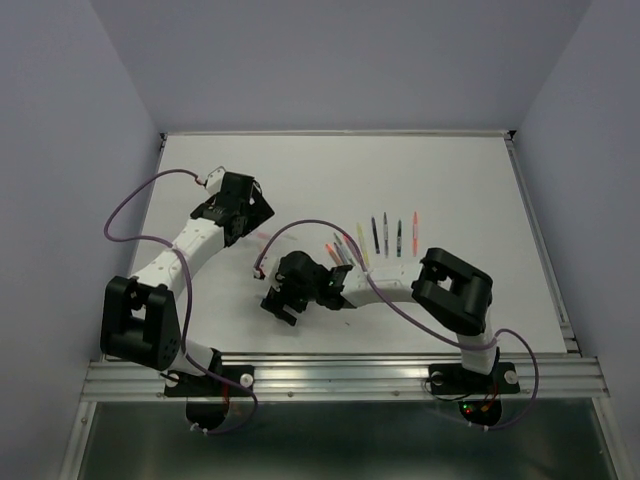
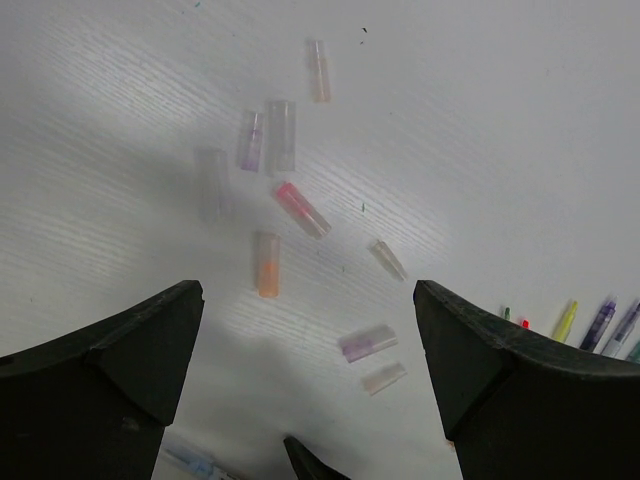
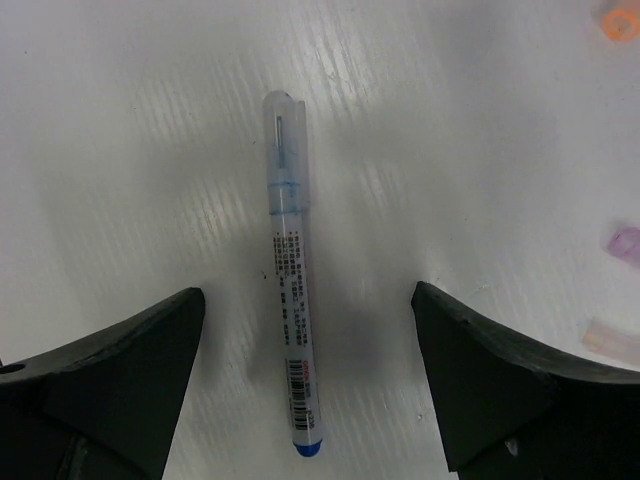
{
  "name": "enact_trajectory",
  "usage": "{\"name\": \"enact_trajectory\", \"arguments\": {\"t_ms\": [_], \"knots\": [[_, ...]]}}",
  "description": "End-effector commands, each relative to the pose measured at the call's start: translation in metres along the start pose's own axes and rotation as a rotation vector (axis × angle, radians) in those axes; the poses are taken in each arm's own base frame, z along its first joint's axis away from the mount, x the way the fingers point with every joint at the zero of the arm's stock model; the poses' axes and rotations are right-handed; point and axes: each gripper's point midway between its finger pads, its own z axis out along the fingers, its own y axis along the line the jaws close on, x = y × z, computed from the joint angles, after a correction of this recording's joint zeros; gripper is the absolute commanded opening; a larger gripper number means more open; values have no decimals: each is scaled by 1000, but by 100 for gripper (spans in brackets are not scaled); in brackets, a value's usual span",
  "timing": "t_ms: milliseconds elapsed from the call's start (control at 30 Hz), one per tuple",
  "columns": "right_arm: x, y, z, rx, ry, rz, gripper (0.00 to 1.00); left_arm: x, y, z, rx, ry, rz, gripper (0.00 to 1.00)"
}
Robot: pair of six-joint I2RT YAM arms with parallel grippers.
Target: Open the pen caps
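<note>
The pen's clear cap (image 2: 187,456) should be grabbed next by my left gripper to open the pen. The white printed body of the pen is left to my right gripper.
A pen (image 3: 291,310) with a white printed barrel, a blue end and a clear cap (image 3: 282,150) still on it lies on the table between the open fingers of my right gripper (image 3: 308,300). The gripper hovers just above it and touches nothing. From above, the right gripper (image 1: 283,298) hides this pen. My left gripper (image 2: 308,325) is open and empty above several loose caps, among them an orange cap (image 2: 267,265), a pink one (image 2: 300,208) and a purple one (image 2: 367,343). From above, the left gripper (image 1: 243,213) is at the table's left.
A row of several pens (image 1: 385,238) lies fanned out right of centre, and their tips show in the left wrist view (image 2: 598,322). Loose caps (image 3: 620,22) lie at the right edge of the right wrist view. Purple cables (image 1: 150,215) loop over both arms.
</note>
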Motion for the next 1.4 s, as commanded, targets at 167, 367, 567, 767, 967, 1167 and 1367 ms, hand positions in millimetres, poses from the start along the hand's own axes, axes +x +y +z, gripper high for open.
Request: {"name": "enact_trajectory", "arguments": {"t_ms": [167,367,567,767,967,1167,1367], "knots": [[-1,-15,6,128,-13,-38,33,-10,-3,-12,34,-36,-25,99],[-8,-21,-14,192,-91,59,15,-9,-10,-18,81,-25,-18,99],[-37,-40,-48,306,-204,184,11,2,-37,-34,205,-8,21,99],[-63,-76,-88,356,-314,336,10,14,-57,-46,251,-3,57,99],[-79,-105,-110,387,-391,453,10,21,-74,-53,287,9,66,99],[-92,-111,-113,357,-421,483,10,26,-84,-57,317,9,67,98],[-103,-117,-117,365,-449,507,10,30,-91,-56,336,20,71,93]]}}
